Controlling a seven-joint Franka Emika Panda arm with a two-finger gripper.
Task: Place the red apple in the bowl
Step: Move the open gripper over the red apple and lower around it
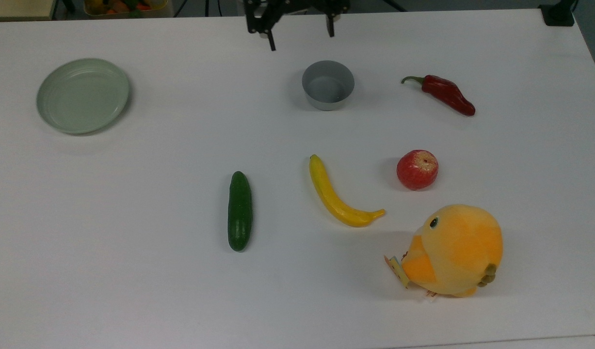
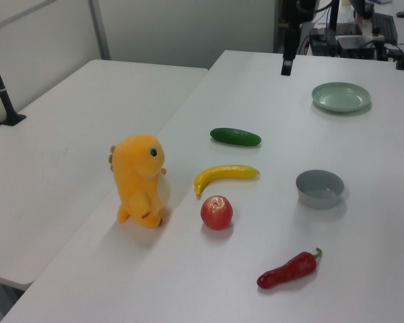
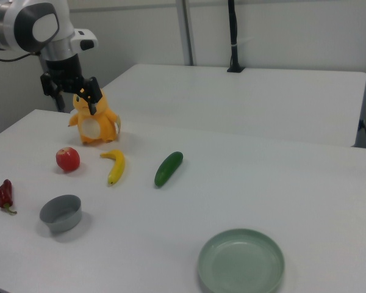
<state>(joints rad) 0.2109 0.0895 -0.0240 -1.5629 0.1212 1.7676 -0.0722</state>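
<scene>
The round sides of the apple are the part my gripper should grab next, so that it can put the red apple [image 2: 217, 212] in the grey bowl [image 2: 320, 189].
The red apple [image 1: 417, 169] [image 2: 217, 212] [image 3: 68, 159] rests on the white table, between the chili pepper and the orange plush toy. In the top view the grey bowl [image 1: 326, 103] [image 2: 318, 199] [image 3: 61, 221] stands empty, above and to the left of the apple. My gripper [image 1: 301, 38] [image 3: 75, 105] hangs open above the table at the top view's upper edge, just beyond the bowl and far from the apple. Nothing is between its fingers. In the left view one dark finger [image 2: 286, 66] shows near the table's far end.
A yellow banana [image 1: 338, 196], a green cucumber [image 1: 240, 211], a red chili pepper [image 1: 445, 94], an orange plush toy [image 1: 452, 249] and a pale green plate [image 1: 83, 95] lie spread over the table. A second white table [image 3: 244, 97] stands alongside.
</scene>
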